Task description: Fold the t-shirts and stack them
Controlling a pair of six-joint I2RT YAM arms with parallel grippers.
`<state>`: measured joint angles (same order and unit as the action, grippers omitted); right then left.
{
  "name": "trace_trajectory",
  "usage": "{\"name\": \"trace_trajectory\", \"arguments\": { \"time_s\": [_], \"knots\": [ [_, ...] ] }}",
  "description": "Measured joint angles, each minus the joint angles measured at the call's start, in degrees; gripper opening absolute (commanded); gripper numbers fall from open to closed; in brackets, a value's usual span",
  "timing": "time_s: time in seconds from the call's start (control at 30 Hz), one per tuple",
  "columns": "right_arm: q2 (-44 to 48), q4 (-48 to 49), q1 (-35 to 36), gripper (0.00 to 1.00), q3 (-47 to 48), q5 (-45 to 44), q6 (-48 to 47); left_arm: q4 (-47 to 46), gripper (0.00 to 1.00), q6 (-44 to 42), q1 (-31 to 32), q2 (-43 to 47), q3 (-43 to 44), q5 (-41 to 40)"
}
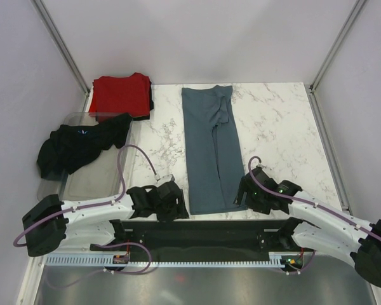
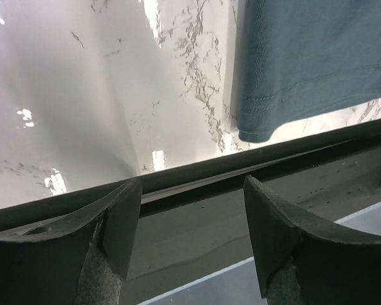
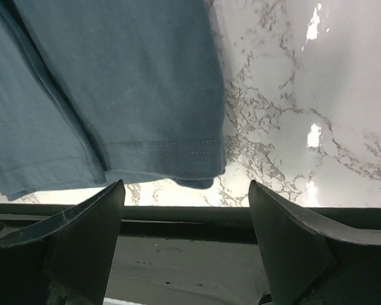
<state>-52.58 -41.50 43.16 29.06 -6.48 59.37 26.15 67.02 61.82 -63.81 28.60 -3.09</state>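
Note:
My left gripper should next grip the slate blue-grey t-shirt (image 1: 209, 152) by its near hem's loose corner (image 1: 193, 211), so that it can fold the hem over the t-shirt.
A slate blue-grey t-shirt (image 1: 209, 152) lies folded lengthwise into a long strip down the middle of the marble table. Its near hem shows in both wrist views (image 2: 311, 57) (image 3: 114, 82). My left gripper (image 1: 180, 206) (image 2: 192, 184) hangs open just left of the hem's near corner, over the table's front edge, holding nothing. At the hem's right corner my right gripper (image 1: 242, 196) (image 3: 185, 185) is also open and empty. A folded bright red t-shirt (image 1: 122, 94) rests at the back left with a dark edge under it. A crumpled black t-shirt (image 1: 76, 145) drapes over the tray.
The clear grey plastic tray (image 1: 95, 181) stands along the left side. A black rail (image 1: 203, 232) runs along the near table edge between the arm bases. Grey walls close in the left, right and back.

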Motion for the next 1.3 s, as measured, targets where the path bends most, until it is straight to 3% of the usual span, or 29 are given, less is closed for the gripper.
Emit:
{"name": "trace_trajectory", "arguments": {
  "time_s": [0.3, 0.6, 0.73, 0.93, 1.17, 1.3],
  "knots": [
    [-0.85, 3.26, 1.73, 0.77, -3.45, -1.84, 1.49, -0.68, 0.70, 2.71, 2.47, -2.51, -0.09, -1.81],
    [3.98, 6.21, 1.73, 0.68, -6.56, -6.03, 3.45, -1.05, 0.68, 3.50, 2.99, 3.41, -0.11, -6.32],
    [6.78, 6.75, 1.73, 0.53, -7.80, -7.67, 4.35, -1.20, 0.68, 3.65, 3.10, 3.50, -0.11, -7.87],
    [3.98, 7.78, 1.73, 0.26, -8.44, -7.98, 4.37, -4.33, 0.68, 3.65, 3.19, 0.46, -0.15, -8.94],
    [3.39, 8.59, 1.73, 0.12, -8.57, -7.93, 4.31, -9.38, 0.68, 3.65, 3.19, -3.82, -0.20, -9.07],
    [3.50, 8.72, 1.73, 0.04, -8.57, -7.80, 4.15, -12.37, 0.60, 3.65, 3.19, -5.60, -0.52, -9.11]
  ]
}}
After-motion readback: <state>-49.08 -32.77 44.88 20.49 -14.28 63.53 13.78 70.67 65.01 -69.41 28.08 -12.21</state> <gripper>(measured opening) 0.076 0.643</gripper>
